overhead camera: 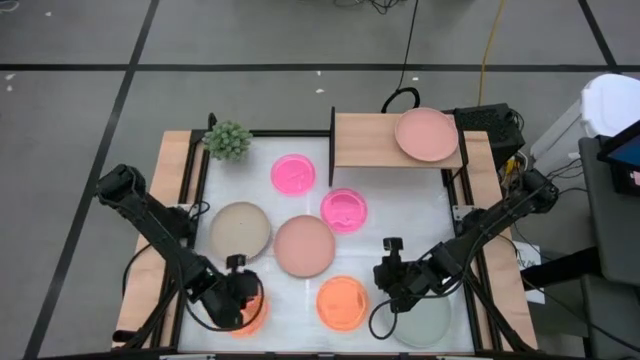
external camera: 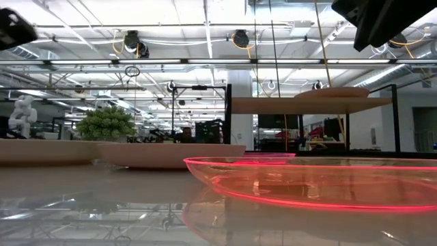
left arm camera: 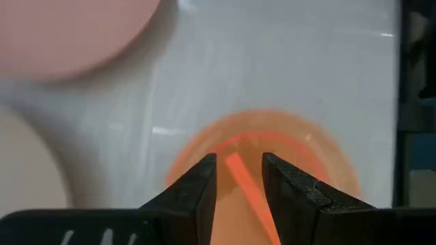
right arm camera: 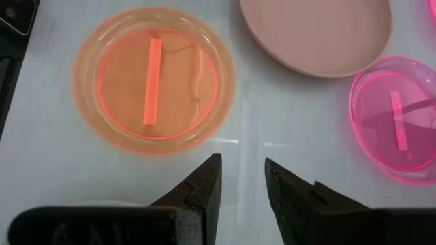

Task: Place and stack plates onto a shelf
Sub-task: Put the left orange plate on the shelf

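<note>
The left gripper grabs the orange plate's rim [overhead camera: 264, 314] next, to stack it on the light-wood shelf [overhead camera: 370, 140].
The light-wood shelf [overhead camera: 370, 140] stands at the table's far edge, and a salmon-pink plate [overhead camera: 426, 134] lies flat on its right end. On the table lie two magenta plates [overhead camera: 293, 174] [overhead camera: 343, 210], a beige plate [overhead camera: 240, 231], a dusty-pink plate [overhead camera: 304, 246] and an orange plate [overhead camera: 342, 302]. My left gripper [left arm camera: 238, 160] hangs open over a second orange plate [left arm camera: 306, 150] at the near left, fingers pointing steeply down. My right gripper [right arm camera: 243, 163] is open above the table beside a pale grey-green plate [overhead camera: 432, 318]; the middle orange plate [right arm camera: 153, 78] lies ahead of it.
A small green plant [overhead camera: 228, 140] stands at the far left corner. Wooden rails [overhead camera: 165, 230] run along both sides of the white tabletop. The shelf's left and middle part is bare wood. Cables and dark gear [overhead camera: 490, 125] sit behind the shelf's right end.
</note>
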Robot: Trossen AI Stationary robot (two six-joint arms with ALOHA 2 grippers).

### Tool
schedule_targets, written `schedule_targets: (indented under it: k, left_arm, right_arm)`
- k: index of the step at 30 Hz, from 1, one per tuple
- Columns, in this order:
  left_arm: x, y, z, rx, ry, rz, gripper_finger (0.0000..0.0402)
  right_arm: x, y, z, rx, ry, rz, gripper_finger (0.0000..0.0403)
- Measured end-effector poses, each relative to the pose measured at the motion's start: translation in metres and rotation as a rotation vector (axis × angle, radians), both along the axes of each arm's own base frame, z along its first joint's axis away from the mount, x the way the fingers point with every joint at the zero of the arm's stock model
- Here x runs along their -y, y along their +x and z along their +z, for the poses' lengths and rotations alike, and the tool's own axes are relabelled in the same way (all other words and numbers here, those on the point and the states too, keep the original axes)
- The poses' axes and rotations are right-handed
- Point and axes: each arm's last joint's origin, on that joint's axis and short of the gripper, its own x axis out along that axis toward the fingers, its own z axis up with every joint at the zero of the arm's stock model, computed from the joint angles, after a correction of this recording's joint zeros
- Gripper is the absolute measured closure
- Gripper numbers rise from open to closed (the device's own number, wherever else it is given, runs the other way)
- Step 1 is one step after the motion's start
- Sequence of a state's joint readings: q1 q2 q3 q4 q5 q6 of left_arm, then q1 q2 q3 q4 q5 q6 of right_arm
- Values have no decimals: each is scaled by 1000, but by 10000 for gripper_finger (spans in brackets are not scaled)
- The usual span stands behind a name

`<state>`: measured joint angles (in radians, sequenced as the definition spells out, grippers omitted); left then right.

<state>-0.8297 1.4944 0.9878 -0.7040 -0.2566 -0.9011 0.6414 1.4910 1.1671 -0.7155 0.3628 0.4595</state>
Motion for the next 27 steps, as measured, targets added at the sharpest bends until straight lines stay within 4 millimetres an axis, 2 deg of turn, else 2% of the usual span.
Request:
schedule_targets:
  k: [4, 11, 20, 27]
  left_arm:
    - [2, -16, -14, -90, -36, 67, 277]
    - [-9, -34, -42, -231, -56, 236, 301]
    - [-14, -46, -51, -273, -25, 330, 304]
    - [-12, -47, -52, -272, -52, 385, 304]
  right_arm:
    - [-1, 0, 0, 0, -1, 6, 305]
    - [-1, 0, 0, -1, -17, 30, 305]
    - [-1, 0, 0, -2, -32, 53, 305]
    - [-1, 0, 0, -2, -31, 52, 305]
